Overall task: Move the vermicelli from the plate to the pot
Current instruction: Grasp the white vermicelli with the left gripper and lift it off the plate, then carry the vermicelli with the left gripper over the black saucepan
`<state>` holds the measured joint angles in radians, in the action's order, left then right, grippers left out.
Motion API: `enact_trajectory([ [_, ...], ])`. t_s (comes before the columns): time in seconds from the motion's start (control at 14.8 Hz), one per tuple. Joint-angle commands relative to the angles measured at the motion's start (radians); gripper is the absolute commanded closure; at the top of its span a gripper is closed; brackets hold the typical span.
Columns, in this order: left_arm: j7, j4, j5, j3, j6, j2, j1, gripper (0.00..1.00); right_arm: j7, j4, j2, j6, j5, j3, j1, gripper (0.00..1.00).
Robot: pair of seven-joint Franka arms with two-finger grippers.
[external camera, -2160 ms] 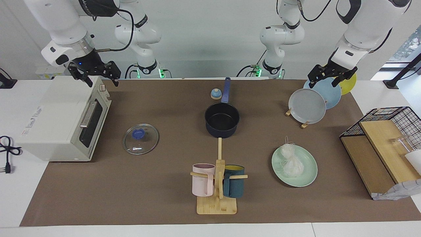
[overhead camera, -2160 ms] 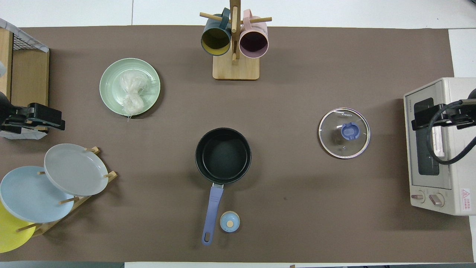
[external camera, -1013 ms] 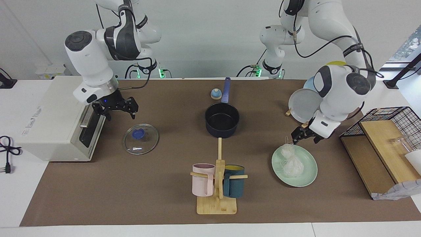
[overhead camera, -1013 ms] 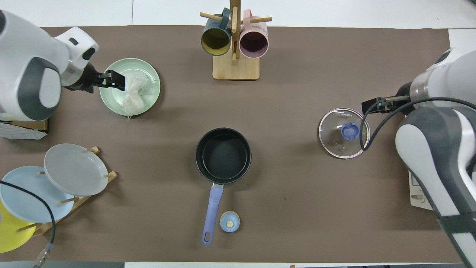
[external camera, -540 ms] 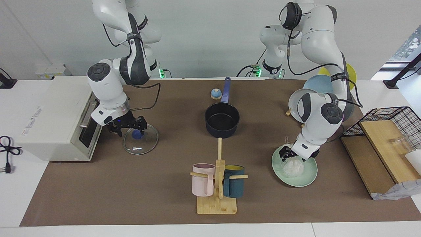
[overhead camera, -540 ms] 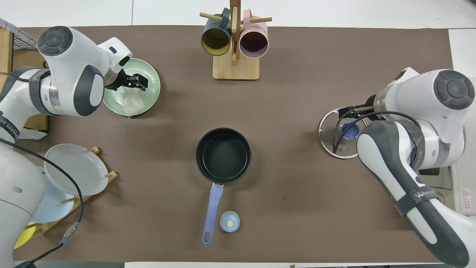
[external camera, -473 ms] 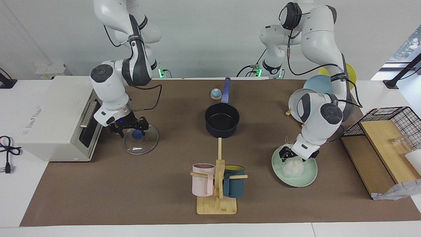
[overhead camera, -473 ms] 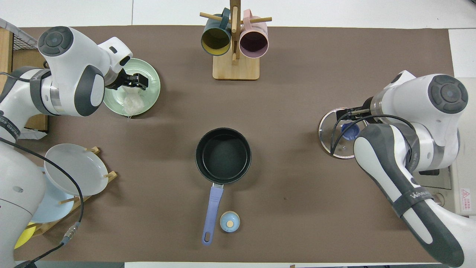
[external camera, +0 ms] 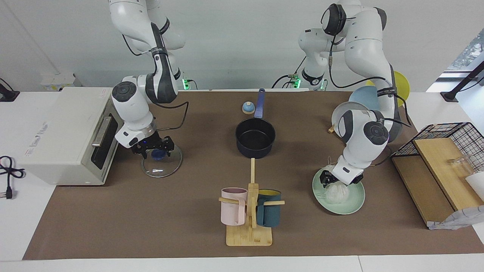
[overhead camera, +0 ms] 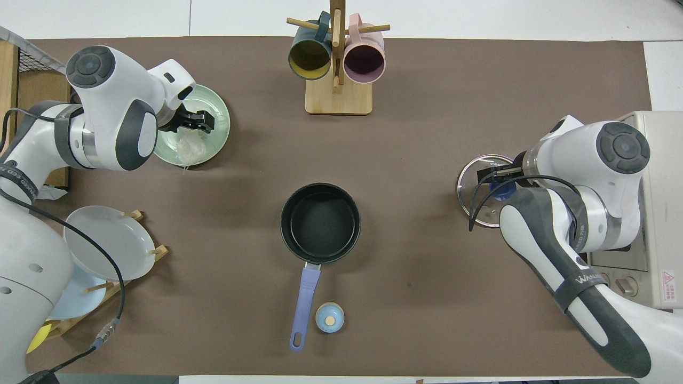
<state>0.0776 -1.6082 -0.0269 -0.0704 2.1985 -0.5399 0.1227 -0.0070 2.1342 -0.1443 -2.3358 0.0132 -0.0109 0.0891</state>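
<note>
The right gripper grabs the lid by its narrow blue knob [overhead camera: 504,191] next, since the glass lid spreads far wider than my fingers open.
The vermicelli [external camera: 336,193] [overhead camera: 188,148] lies as a white bundle on the pale green plate [external camera: 355,204] [overhead camera: 220,133], toward the left arm's end of the table. My left gripper [external camera: 333,180] [overhead camera: 196,121] is down on the plate, at the part of the bundle nearest the robots. The dark navy pot [external camera: 255,138] [overhead camera: 320,223] stands empty mid-table, its blue handle pointing toward the robots. My right gripper [external camera: 155,149] [overhead camera: 499,178] stands open astride the blue knob of the glass lid [external camera: 162,166] [overhead camera: 475,205].
A wooden mug rack [external camera: 249,234] [overhead camera: 338,98] with a pink and a teal mug stands farther from the robots than the pot. Upright plates in a rack [external camera: 353,121] [overhead camera: 106,242], a toaster oven [external camera: 68,132], a wire basket [external camera: 450,139] and a small blue bell [external camera: 248,108] [overhead camera: 330,318] are also here.
The left gripper came down from beside the plate onto the vermicelli. The right gripper moved from in front of the toaster oven to over the lid's knob.
</note>
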Motion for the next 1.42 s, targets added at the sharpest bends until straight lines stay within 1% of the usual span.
enact_trajectory([
  [0.0, -0.016, 0.000, -0.028, 0.008, 0.006, 0.005, 0.003, 1.00, 0.005, 0.033, 0.009, -0.030, 0.008, 0.006, -0.002, 0.00],
  [0.2, -0.041, 0.020, -0.022, 0.006, -0.005, 0.005, -0.008, 1.00, 0.005, 0.065, 0.017, -0.068, 0.008, 0.006, 0.012, 0.00],
  [0.41, -0.036, 0.065, -0.011, 0.006, -0.077, 0.018, -0.008, 1.00, -0.014, 0.061, -0.015, -0.080, 0.007, 0.006, 0.012, 0.00],
  [0.47, -0.035, 0.071, 0.019, 0.008, -0.107, 0.038, -0.008, 1.00, -0.024, 0.059, -0.017, -0.080, 0.007, 0.006, 0.014, 0.00],
  [0.54, -0.033, 0.088, 0.071, 0.014, -0.162, 0.079, -0.008, 1.00, -0.034, 0.056, -0.018, -0.079, 0.007, 0.006, 0.014, 0.00],
  [0.68, -0.024, 0.125, 0.140, 0.017, -0.297, 0.139, -0.008, 1.00, -0.076, 0.056, -0.018, -0.080, 0.007, 0.005, 0.008, 0.00],
  [0.81, 0.057, 0.158, 0.168, 0.012, -0.420, 0.202, -0.003, 1.00, -0.077, 0.055, -0.018, -0.077, 0.007, 0.005, 0.008, 0.00],
  [0.88, 0.115, 0.160, 0.176, 0.006, -0.463, 0.245, 0.005, 1.00, -0.079, 0.055, -0.018, -0.076, 0.007, 0.006, 0.008, 0.02],
  [0.95, 0.170, 0.157, 0.200, 0.003, -0.497, 0.288, 0.009, 1.00, -0.079, 0.052, -0.018, -0.074, 0.007, 0.005, 0.008, 0.06],
  [1.01, 0.242, 0.149, 0.228, -0.009, -0.546, 0.332, 0.032, 1.00, -0.080, 0.052, -0.020, -0.073, 0.005, 0.005, 0.006, 0.10],
  [1.15, 0.353, 0.131, 0.232, -0.015, -0.617, 0.394, 0.107, 1.00, -0.080, 0.050, -0.020, -0.069, 0.007, 0.005, 0.004, 0.18],
  [1.28, 0.454, 0.100, 0.237, -0.017, -0.617, 0.414, 0.199, 1.00, -0.080, 0.041, -0.021, -0.062, 0.007, 0.005, 0.000, 0.27],
  [1.35, 0.482, 0.041, 0.237, -0.017, -0.603, 0.451, 0.245, 1.00, -0.080, 0.038, -0.021, -0.057, 0.005, 0.005, 0.000, 0.28],
])
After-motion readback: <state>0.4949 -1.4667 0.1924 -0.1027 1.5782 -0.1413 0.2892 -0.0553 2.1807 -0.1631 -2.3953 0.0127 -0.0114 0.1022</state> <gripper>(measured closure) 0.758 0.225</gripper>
